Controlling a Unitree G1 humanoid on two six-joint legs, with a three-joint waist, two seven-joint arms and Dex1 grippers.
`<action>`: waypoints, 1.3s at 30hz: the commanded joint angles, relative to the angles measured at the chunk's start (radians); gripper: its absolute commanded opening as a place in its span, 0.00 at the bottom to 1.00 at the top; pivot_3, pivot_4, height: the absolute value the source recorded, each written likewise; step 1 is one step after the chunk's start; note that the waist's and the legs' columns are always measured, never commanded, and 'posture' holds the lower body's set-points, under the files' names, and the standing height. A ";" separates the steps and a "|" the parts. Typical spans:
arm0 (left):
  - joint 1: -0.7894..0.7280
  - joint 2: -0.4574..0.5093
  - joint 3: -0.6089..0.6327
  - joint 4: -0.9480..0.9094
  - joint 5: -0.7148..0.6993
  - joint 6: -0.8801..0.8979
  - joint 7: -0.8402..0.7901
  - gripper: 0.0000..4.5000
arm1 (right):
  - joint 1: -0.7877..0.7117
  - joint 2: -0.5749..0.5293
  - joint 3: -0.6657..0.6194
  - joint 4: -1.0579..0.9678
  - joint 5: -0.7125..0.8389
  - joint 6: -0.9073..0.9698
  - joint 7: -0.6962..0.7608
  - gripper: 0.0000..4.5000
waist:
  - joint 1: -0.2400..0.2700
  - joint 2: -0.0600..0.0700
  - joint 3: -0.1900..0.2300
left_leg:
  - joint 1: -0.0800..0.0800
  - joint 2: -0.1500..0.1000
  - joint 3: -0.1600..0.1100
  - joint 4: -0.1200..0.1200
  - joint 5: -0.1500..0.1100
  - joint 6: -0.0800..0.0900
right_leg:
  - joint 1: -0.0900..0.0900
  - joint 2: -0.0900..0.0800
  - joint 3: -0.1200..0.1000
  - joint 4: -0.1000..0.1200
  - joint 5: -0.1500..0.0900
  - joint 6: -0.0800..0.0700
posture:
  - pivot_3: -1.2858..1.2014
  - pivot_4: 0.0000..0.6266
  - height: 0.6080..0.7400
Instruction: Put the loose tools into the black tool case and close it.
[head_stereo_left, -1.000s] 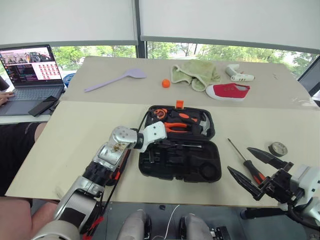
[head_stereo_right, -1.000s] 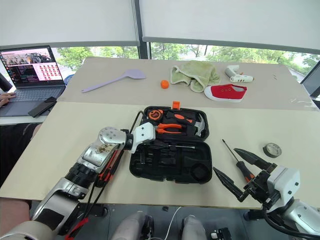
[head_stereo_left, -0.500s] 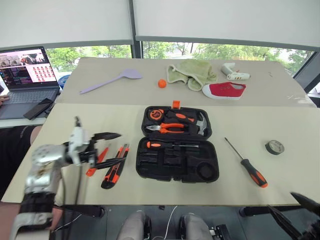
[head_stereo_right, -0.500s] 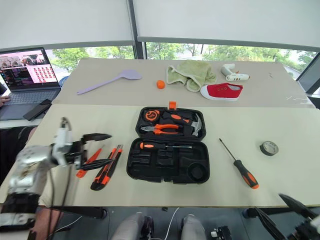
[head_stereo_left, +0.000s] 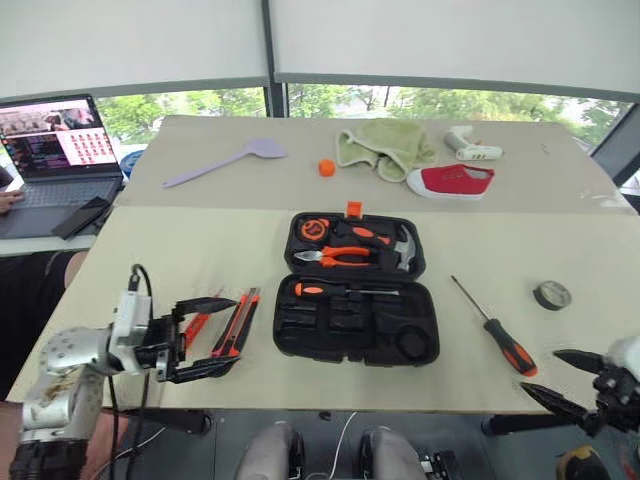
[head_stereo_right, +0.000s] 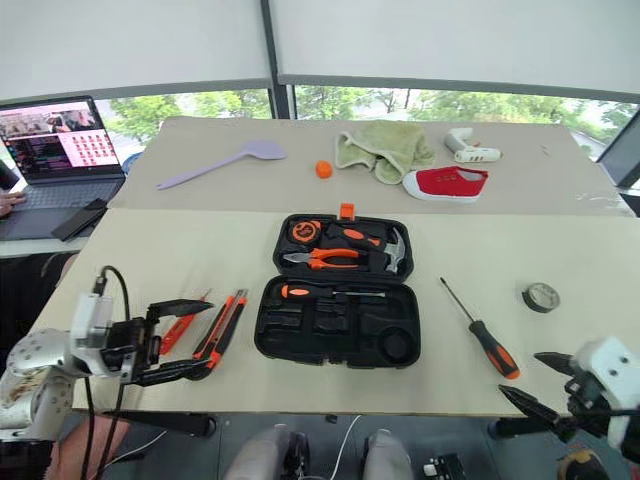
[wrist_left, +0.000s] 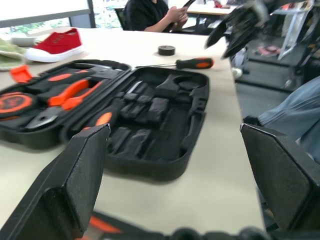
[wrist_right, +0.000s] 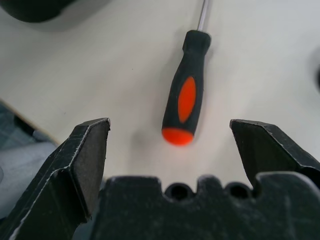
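Observation:
My right gripper must move toward the loose screwdriver's orange handle end before closing: my fingers stop short in the right wrist view.
The black tool case (head_stereo_left: 355, 330) lies open mid-table, with pliers, a hammer and one black-orange screwdriver (head_stereo_left: 335, 290) in its slots. A second screwdriver (head_stereo_left: 493, 325) lies loose to its right, beside the black tape roll (head_stereo_left: 552, 294). Left of the case lie the utility knife (head_stereo_left: 240, 315) and the slim orange tester (head_stereo_left: 198, 325). My left gripper (head_stereo_left: 236, 333) is open and empty, pointing toward the case, its fingers framing the knife's near end. My right gripper (head_stereo_left: 570, 378) is open at the front right edge, just short of the loose screwdriver's handle (wrist_right: 186, 95).
On the far table lie a lilac spatula (head_stereo_left: 215, 163), an orange ball (head_stereo_left: 326, 167), a green cloth (head_stereo_left: 385, 148), a red shoe (head_stereo_left: 452, 181) and a white tool (head_stereo_left: 472, 147). A laptop (head_stereo_left: 55, 150) and phone sit far left. A seated person (wrist_left: 152, 12) shows beyond the table.
My left gripper let go of a screwdriver in the case, opened, and drew back to the front left beside the knife. My right gripper swung out to the right and tipped down toward the loose screwdriver.

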 joint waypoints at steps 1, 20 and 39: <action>-0.004 -0.008 -0.029 -0.093 -0.020 0.018 0.026 0.99 | -0.091 -0.033 0.069 0.035 -0.028 0.098 -0.027 1.00 | 0.002 0.000 0.000 | -0.001 0.000 0.000 0.000 0.000 0.000 | 0.000 0.000 0.000 0.000 0.000 0.000 | 0.52 0.24 1.00; -0.022 -0.024 -0.011 -0.152 -0.054 0.053 0.138 1.00 | -0.340 -0.125 0.008 -0.045 -0.027 0.110 0.090 0.23 | -0.008 0.000 0.000 | -0.002 -0.001 0.002 0.002 0.001 0.000 | 0.000 0.002 0.001 0.000 0.001 0.003 | 0.52 0.24 1.00; 0.156 -0.005 0.081 -0.107 0.011 -0.030 0.164 1.00 | -1.238 -0.021 1.001 0.091 -0.372 0.218 0.308 0.23 | -0.024 -0.004 0.004 | -0.019 -0.002 0.003 0.006 0.004 -0.005 | -0.017 -0.002 -0.003 0.000 0.002 0.002 | 0.52 0.24 1.00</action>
